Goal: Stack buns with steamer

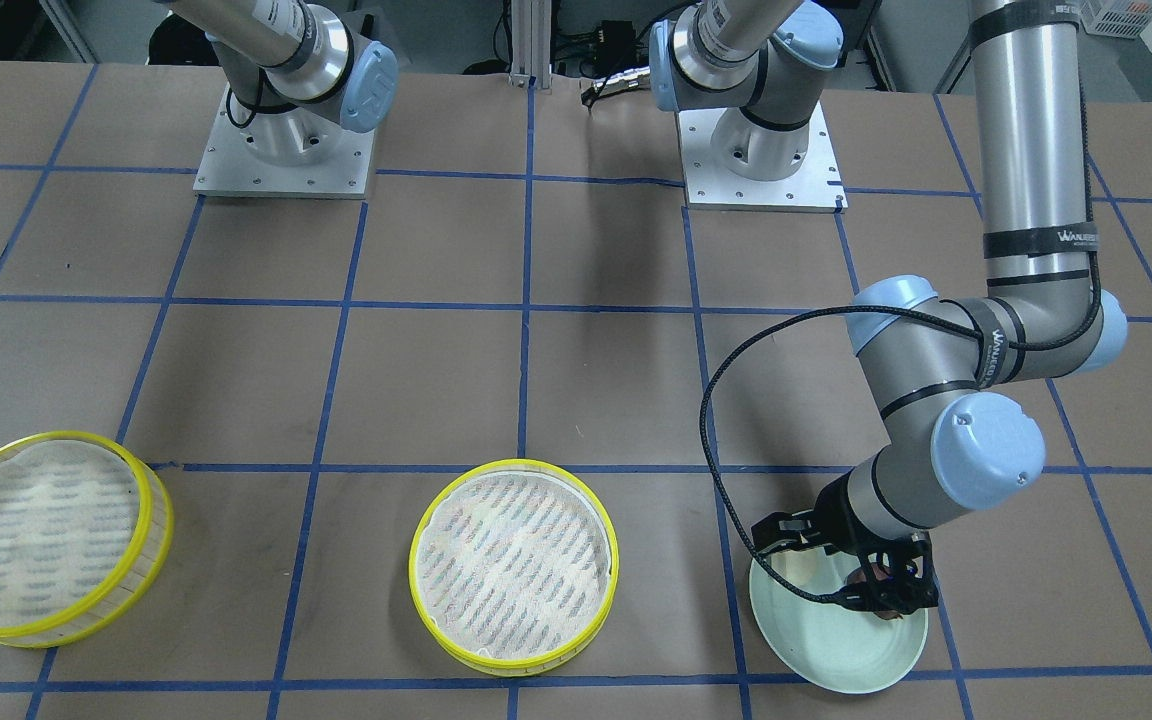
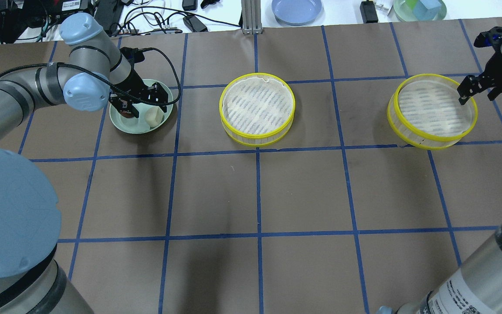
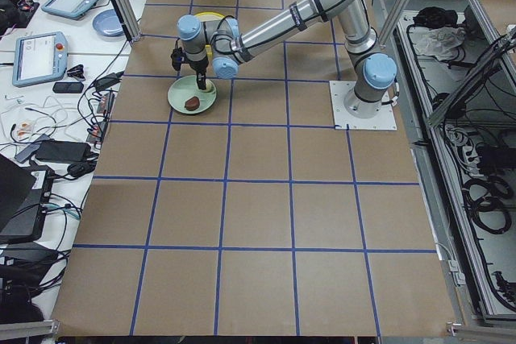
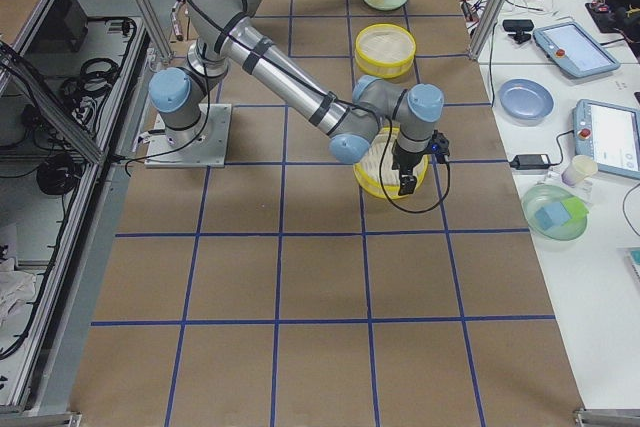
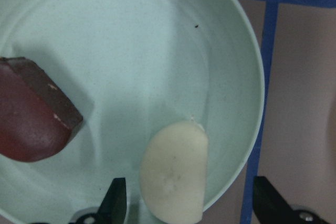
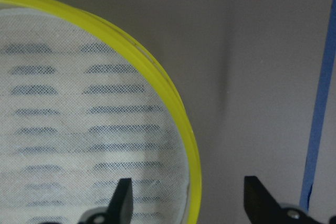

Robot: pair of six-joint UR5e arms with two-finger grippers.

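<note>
The buns should be stacked in the steamer, so my left gripper will grab the cream-white bun by its rounded body [image 5: 173,171] next.
A pale green plate [image 2: 137,127] at the table's left holds the cream-white bun [image 2: 154,115] and the maroon bun [image 2: 125,116]. My left gripper [image 2: 140,102] hangs open low over the plate. In the left wrist view its fingers [image 5: 116,199] stand on either side of the cream bun [image 5: 173,169] without touching it, and the maroon bun [image 5: 31,116] lies to the left. My right gripper [image 2: 477,89] is open, with its fingers either side of the yellow rim [image 6: 157,80] of the right steamer [image 2: 432,111]. A second steamer [image 2: 257,109] sits in the middle.
Both steamers are lined with white mesh cloth and hold nothing. A blue plate [image 2: 296,8] and a green bowl [image 2: 418,8] with blocks stand on the white bench beyond the far edge. The arm bases [image 1: 284,150] are bolted at the robot's side.
</note>
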